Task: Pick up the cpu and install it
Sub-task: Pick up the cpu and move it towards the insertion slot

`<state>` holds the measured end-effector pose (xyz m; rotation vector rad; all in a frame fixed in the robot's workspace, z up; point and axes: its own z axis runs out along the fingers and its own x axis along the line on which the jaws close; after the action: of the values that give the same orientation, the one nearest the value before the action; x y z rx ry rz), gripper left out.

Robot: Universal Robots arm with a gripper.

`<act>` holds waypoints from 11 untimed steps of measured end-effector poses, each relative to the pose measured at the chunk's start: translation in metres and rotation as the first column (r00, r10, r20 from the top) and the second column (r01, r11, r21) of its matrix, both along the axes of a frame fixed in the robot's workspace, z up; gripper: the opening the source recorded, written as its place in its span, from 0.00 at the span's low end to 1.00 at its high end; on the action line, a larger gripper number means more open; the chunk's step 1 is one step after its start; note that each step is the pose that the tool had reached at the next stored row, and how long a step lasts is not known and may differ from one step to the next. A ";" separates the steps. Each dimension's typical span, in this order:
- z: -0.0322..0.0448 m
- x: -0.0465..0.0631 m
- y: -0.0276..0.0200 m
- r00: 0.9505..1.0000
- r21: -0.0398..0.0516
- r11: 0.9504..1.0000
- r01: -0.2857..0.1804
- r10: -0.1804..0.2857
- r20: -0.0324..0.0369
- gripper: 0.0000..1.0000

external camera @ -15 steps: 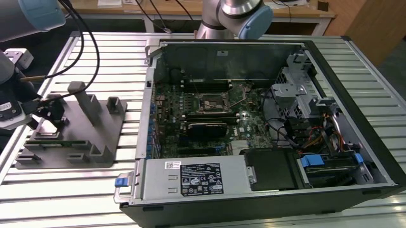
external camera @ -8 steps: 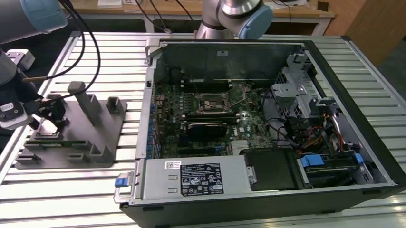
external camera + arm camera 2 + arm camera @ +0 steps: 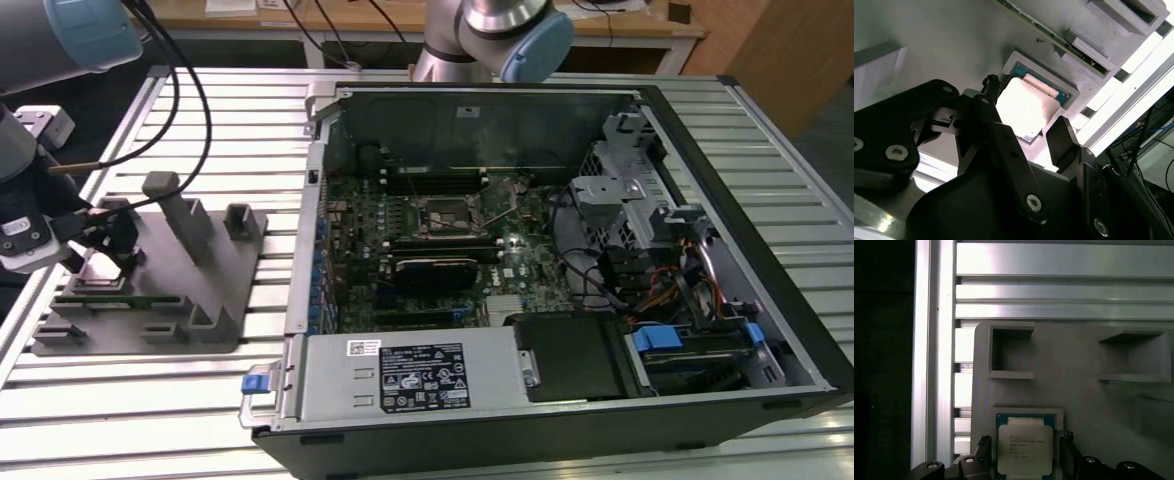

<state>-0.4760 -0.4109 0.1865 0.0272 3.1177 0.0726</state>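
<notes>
My gripper grips the cpu by its opposite side edges next, to install the cpu in the socket (image 3: 447, 214).
The cpu (image 3: 1024, 450) is a flat square chip with a pale metal top, lying in a shallow square recess of the grey fixture plate (image 3: 1079, 360). My gripper (image 3: 1026, 456) hangs just above it, open. One black finger stands on each side of the chip, with a small gap to each edge. In the second wrist view the cpu (image 3: 1026, 107) lies between the same two fingers (image 3: 1064, 142) of my gripper (image 3: 1026, 117). In the exterior view my gripper (image 3: 107, 245) is low over the fixture plate (image 3: 200, 300) at the exterior view's left.
An open computer case (image 3: 561, 110) lies to the exterior view's right of the fixture plate. Its motherboard carries the framed socket (image 3: 447, 215). Upright pegs (image 3: 163, 195) rise from the fixture plate near my gripper. Black cables (image 3: 200, 90) hang above the slatted metal table (image 3: 147, 400).
</notes>
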 end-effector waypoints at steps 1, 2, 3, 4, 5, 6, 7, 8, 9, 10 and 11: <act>-0.0002 0.000 0.0001 1.000 0.000 1.000 0.000 0.000 0.000 0.65; -0.0005 0.000 0.0002 1.000 0.000 1.000 0.000 0.000 0.000 0.65; -0.0010 0.000 0.0003 1.000 0.000 1.000 0.000 0.000 0.000 0.65; -0.0015 0.000 0.0004 1.000 0.000 1.000 0.000 0.000 0.000 0.65; -0.0018 -0.001 0.0005 1.000 0.000 1.000 0.000 0.000 0.000 0.65; -0.0023 -0.001 0.0006 1.000 0.000 1.000 0.000 0.000 0.000 0.65; -0.0027 -0.001 0.0006 1.000 0.000 1.000 0.000 0.000 0.000 0.65; -0.0031 -0.001 0.0006 1.000 0.000 1.000 0.000 0.000 0.000 0.65; -0.0036 -0.001 0.0007 1.000 0.000 1.000 0.000 0.000 0.000 0.65; -0.0040 -0.001 0.0007 1.000 0.000 1.000 0.000 0.000 0.000 0.65; -0.0042 -0.001 0.0007 1.000 0.000 1.000 0.000 0.000 0.000 0.65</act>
<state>-0.4768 -0.4102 0.1823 0.0272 3.1178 0.0724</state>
